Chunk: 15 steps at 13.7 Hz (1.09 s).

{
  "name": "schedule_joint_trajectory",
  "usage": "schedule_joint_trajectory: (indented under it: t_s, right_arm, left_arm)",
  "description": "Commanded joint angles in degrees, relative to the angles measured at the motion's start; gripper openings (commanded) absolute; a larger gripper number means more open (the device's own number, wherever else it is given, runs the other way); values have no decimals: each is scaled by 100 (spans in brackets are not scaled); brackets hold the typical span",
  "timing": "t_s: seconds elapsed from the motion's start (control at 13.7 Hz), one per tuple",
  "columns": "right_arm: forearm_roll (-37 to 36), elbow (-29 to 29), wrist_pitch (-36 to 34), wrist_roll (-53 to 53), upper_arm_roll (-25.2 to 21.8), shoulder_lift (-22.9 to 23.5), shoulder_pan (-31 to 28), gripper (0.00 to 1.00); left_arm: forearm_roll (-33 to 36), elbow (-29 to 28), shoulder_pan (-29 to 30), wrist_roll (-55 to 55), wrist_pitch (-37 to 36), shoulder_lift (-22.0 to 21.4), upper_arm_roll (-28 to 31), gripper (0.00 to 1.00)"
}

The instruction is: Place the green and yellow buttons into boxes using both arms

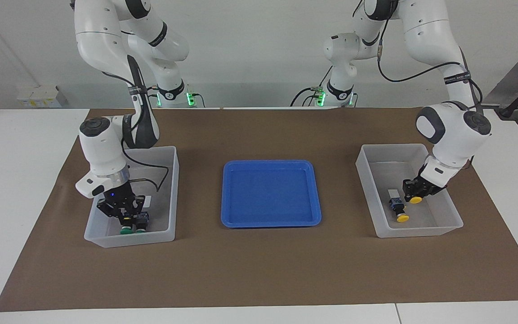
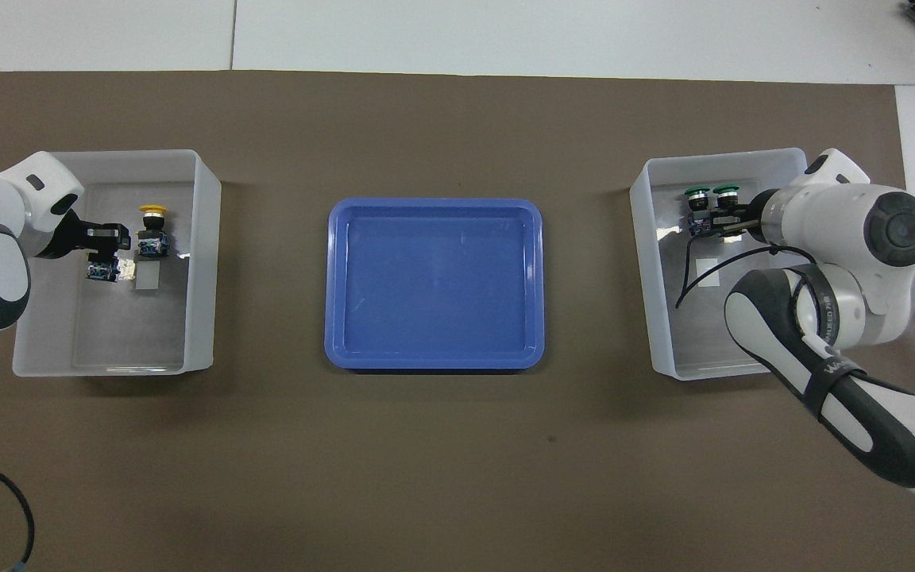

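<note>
My right gripper should release the green button now. The button is down at the bottom of its box beside its twin, which is lying on its side, so it would lie there too.
My left gripper (image 1: pixel 415 192) (image 2: pixel 102 256) is shut on a yellow button (image 1: pixel 416 200) (image 2: pixel 100 270) and holds it just above the floor of the box (image 1: pixel 367 189) (image 2: pixel 203 262) at the left arm's end of the table. A second yellow button (image 1: pixel 400 212) (image 2: pixel 152 228) lies in that box beside it. My right gripper (image 1: pixel 126 217) (image 2: pixel 731 218) is down inside the other box (image 1: pixel 176 189) (image 2: pixel 642 262), its fingers closed on a green button (image 1: pixel 126 230) (image 2: pixel 726 193). A second green button (image 1: pixel 140 226) (image 2: pixel 696 195) lies on its side right beside it.
A shallow blue tray (image 1: pixel 271 193) (image 2: pixel 434 282) with nothing in it lies between the two boxes on the brown mat. Each box has a small white label on its floor.
</note>
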Motion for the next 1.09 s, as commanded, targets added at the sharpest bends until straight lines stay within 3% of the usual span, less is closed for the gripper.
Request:
schedule_joint_trajectory:
  t_s: [0.0,0.07,0.15,0.44,0.73,0.88,1.02]
  right_arm:
    - [75,94,193,-118,29,149,10,73]
    - [84,94,219,-110,29,149,10,100]
    - [84,94,219,-101,29,149,10,100]
    - [163,252,-35,-75,46,-78,19,100]
    - [180,568,-1387,319,108,-675,54,100]
    - [224,744,-2158,671,406,-983,37,100]
    - [653,1077,-3072,813,582,-1343,45,100]
  left_arm:
    - [65,-168,46,91,98,-206,-26,58]
    - [65,-72,37,91,63,-189,-26,63]
    - [65,16,20,91,-34,-171,-26,67]
    - [65,683,-51,47,-691,-75,-26,66]
    - [187,1430,-445,-365,-1578,-30,-26,62]
    - [653,1940,-700,-829,-2159,-21,-43,62]
    - [637,2344,-894,-929,-2712,-30,-52,62]
